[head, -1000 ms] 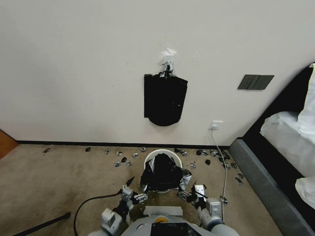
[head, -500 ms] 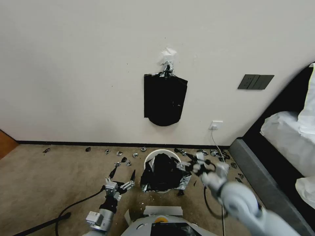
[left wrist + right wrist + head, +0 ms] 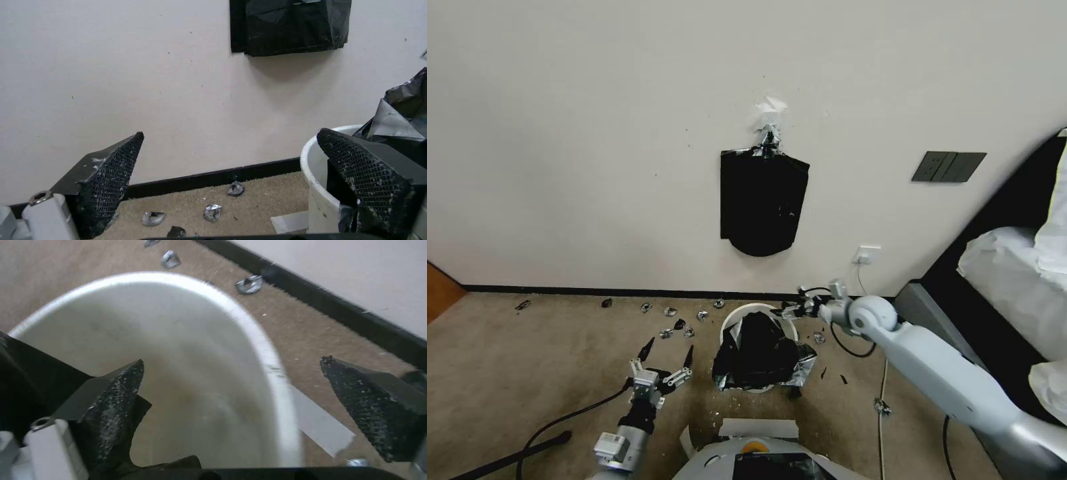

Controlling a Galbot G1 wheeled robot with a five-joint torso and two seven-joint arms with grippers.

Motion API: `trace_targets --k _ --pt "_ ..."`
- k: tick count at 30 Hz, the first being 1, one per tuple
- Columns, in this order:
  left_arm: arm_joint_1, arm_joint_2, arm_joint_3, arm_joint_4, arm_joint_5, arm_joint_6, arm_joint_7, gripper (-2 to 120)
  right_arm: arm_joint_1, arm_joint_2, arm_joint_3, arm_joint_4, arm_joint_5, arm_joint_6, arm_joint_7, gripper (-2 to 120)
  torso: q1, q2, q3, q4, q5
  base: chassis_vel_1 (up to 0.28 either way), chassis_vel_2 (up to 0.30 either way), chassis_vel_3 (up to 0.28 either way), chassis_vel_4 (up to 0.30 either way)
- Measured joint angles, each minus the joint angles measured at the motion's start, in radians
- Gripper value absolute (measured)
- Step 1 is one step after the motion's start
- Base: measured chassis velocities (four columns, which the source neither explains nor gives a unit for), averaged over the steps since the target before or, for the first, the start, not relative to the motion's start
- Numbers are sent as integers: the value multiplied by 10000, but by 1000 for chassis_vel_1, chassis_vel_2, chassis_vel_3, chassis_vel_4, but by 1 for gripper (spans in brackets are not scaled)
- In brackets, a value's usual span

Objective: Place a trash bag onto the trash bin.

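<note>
The trash bin needs to be turned to bring the black trash bag (image 3: 758, 348) round toward my left gripper, so my right gripper should grab the trash bin next by its bare rim (image 3: 792, 328).
The trash bin (image 3: 746, 311) is a small cream-white bucket on the carpet by the wall. The crinkled black trash bag (image 3: 758, 348) sits in it and spills over its near rim. My left gripper (image 3: 667, 351) is open, on the bin's left and clear of the bag; in the left wrist view its fingertips (image 3: 133, 146) stand wide apart with the bin's wall (image 3: 313, 170) and bag (image 3: 400, 116) beside one of them. My right gripper (image 3: 790, 311) is open at the bin's far right rim. In the right wrist view it (image 3: 233, 361) straddles the rim (image 3: 256, 330), with the bag (image 3: 31, 373) at one side.
A flat black pack of bags (image 3: 762, 203) hangs taped to the wall above the bin. Small scraps (image 3: 680, 327) litter the carpet along the baseboard. A white cable (image 3: 884, 363) runs down from the wall socket. The bed and its grey base (image 3: 947, 353) close off the right side.
Both grippers have left the bag's near edge. The right arm swung up and over to the bin's far right rim. The left gripper drew back to the left.
</note>
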Motion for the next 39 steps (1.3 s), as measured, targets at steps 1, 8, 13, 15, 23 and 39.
trace_targets --k 1,8,13,15,23,39 --pt "0 0 0 0 0 0 0 100 0 0 0 0 0 0 0 99 0 0 0 0 0 0 0 0 0" --pt "91 -353 144 -131 152 127 51 100 249 345 -398 -473 -32 204 -240 80 0 0 -1 -1 -1 0 0 0 0" --pt "172 -420 152 -209 41 137 32 100 373 417 -543 -614 -46 276 -260 65 0 0 -1 0 1 0 0 0 0" --pt "155 -467 186 -265 -100 195 4 100 409 425 -662 -669 -72 330 -261 51 0 0 -1 0 0 0 0 0 0" --pt "75 -485 260 -308 -159 257 -43 100 422 453 -744 -963 -179 547 -241 22 0 0 -1 0 1 0 0 0 0" --pt "-301 -388 500 -447 -577 607 -294 100 -854 -53 638 294 1597 330 2898 4 0 0 -2 0 -1 0 0 0 0"
